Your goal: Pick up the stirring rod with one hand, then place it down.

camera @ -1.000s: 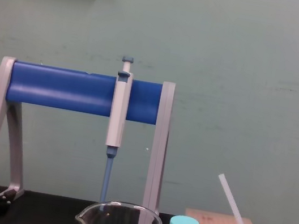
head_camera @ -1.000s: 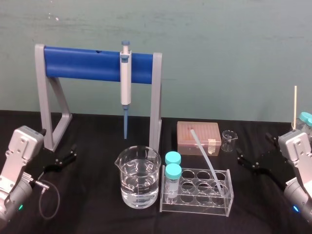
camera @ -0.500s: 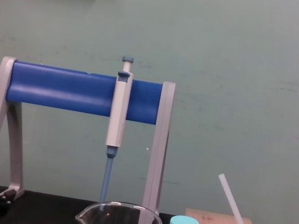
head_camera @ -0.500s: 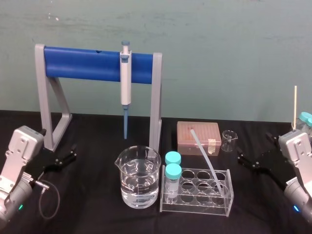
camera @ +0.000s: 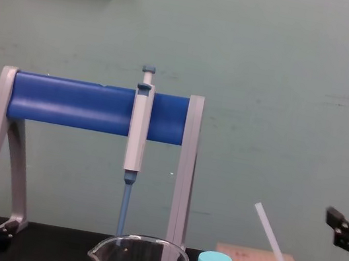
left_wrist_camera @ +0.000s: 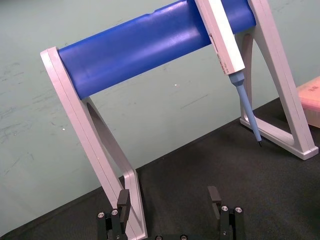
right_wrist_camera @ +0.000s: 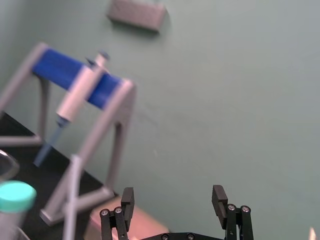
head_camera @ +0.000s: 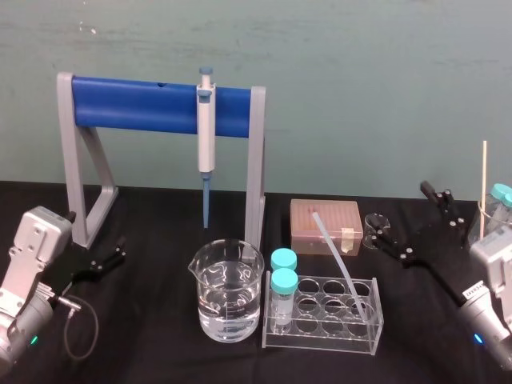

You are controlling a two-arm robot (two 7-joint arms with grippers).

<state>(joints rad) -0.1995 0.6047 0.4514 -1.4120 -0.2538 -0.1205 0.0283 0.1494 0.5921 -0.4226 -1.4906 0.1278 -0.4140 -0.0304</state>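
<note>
I need to pick up the stirring rod [camera: 275, 251] next with my right gripper, holding it by its upper part [camera: 268, 226], and then I will place the rod down.
The stirring rod [head_camera: 340, 260] is a thin translucent-white rod leaning in the clear tube rack [head_camera: 324, 330], its top end over the pink box; the chest view shows the stirring rod [camera: 275, 251] slanting up to the left. My right gripper [head_camera: 398, 210] hangs open and raised at the right of the rod, above the small beaker [head_camera: 373, 221], holding nothing. The right wrist view shows its fingers [right_wrist_camera: 218, 196] spread wide apart. My left gripper [head_camera: 100, 240] rests open at the far left by the stand's foot, with its fingers [left_wrist_camera: 123, 201] apart.
A blue-barred grey stand [head_camera: 160, 108] holds a pipette [head_camera: 206, 132] behind a large beaker of water [head_camera: 227, 292]. Two teal-capped vials [head_camera: 283, 280] stand in the rack. A pink tip box [head_camera: 326, 226] lies behind it. A wooden stick [head_camera: 484, 172] and teal-capped jar [head_camera: 502, 196] stand far right.
My right gripper has risen from near the table and swung up toward the back, still open. The rod and the left arm have not moved.
</note>
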